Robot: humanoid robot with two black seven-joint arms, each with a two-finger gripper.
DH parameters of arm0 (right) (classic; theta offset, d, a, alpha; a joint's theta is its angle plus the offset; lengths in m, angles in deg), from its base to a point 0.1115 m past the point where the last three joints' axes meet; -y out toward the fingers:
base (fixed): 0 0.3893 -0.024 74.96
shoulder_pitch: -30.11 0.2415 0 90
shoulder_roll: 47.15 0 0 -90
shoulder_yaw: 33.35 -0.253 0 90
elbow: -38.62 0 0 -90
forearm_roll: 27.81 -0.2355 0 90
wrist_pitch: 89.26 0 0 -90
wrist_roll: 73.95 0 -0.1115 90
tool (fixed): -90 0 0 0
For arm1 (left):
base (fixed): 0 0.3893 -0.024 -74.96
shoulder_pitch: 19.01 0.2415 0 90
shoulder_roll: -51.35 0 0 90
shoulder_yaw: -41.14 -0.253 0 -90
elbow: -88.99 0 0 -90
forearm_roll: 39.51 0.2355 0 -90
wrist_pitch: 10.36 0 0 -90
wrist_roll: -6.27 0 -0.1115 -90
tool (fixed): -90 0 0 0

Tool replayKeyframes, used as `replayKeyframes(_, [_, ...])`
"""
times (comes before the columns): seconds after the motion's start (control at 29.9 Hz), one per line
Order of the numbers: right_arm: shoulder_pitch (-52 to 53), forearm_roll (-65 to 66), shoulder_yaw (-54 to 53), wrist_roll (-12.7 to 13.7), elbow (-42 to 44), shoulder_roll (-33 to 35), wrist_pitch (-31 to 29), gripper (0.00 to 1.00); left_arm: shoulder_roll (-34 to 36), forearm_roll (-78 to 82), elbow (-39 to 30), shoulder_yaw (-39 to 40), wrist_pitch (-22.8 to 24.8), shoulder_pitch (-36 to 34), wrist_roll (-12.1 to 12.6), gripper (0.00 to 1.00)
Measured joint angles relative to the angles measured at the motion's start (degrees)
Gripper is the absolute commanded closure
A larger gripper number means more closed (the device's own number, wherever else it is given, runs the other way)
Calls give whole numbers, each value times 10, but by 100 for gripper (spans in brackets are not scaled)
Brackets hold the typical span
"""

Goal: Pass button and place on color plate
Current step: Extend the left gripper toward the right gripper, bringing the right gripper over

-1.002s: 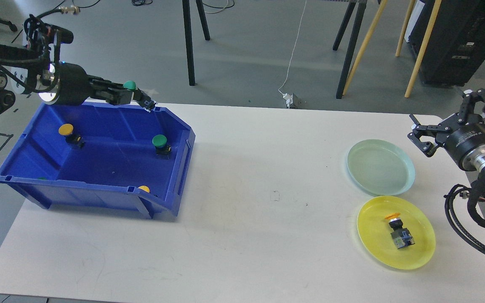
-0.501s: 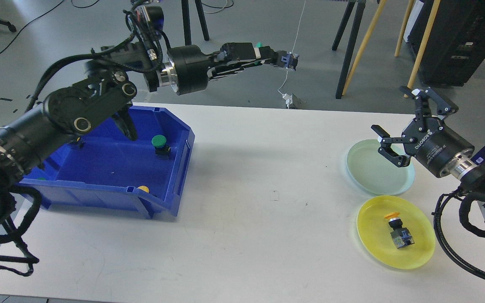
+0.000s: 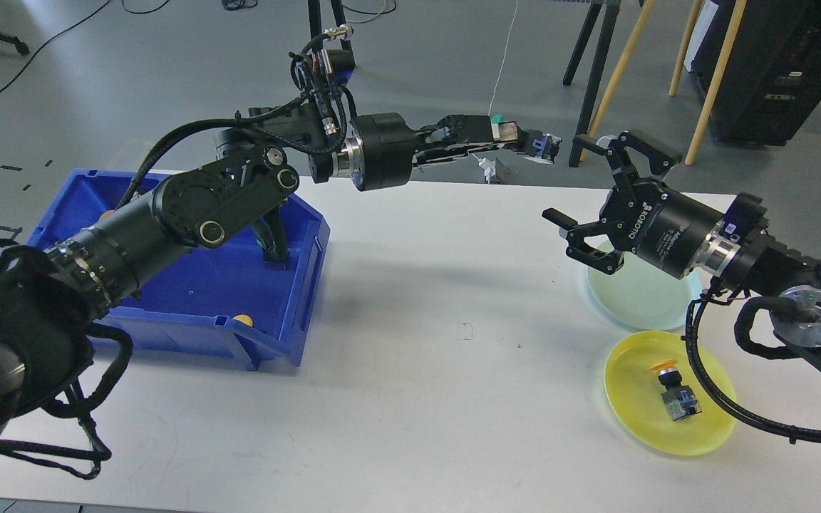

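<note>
My left gripper's fingers crowd the cap end of the green-capped button, so my right gripper will next grab the button by its blue body [image 3: 544, 145], which sticks out.
My left gripper [image 3: 524, 139] reaches out to the right above the table's far edge. It is shut on a green button [image 3: 498, 118], whose green cap sticks up and whose blue body points right. My right gripper [image 3: 566, 177] is open, its jaws wide apart, just right of and slightly below the held button, without touching it. The pale green plate [image 3: 649, 303] lies under the right gripper, partly hidden by it. The yellow plate [image 3: 695, 427] in front of it holds a yellow-capped button [image 3: 674, 395] lying on its side.
A blue bin [image 3: 296, 285] stands at the left of the white table [image 3: 417, 399], partly hidden by my left arm. A yellow button [image 3: 243, 320] shows at its front edge. Black and wooden stand legs rise behind the table.
My left gripper has carried the green button from above the bin far to the right. My right gripper has moved left and forward, over the green plate, to meet it.
</note>
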Motion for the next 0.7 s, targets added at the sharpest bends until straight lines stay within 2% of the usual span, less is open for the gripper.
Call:
replayKeyframes(0.5, [43, -21, 4, 1, 74, -81, 3, 3, 0, 0, 4, 0, 0, 2, 0, 89])
replayKeyframes(0.6, [50, -21, 4, 1, 85, -94, 5, 7, 0, 0, 4, -1, 0, 3, 0, 89])
replayKeyframes(0.7, [56, -21, 4, 1, 92, -103, 6, 16, -1, 0, 4, -1, 0, 3, 0, 89])
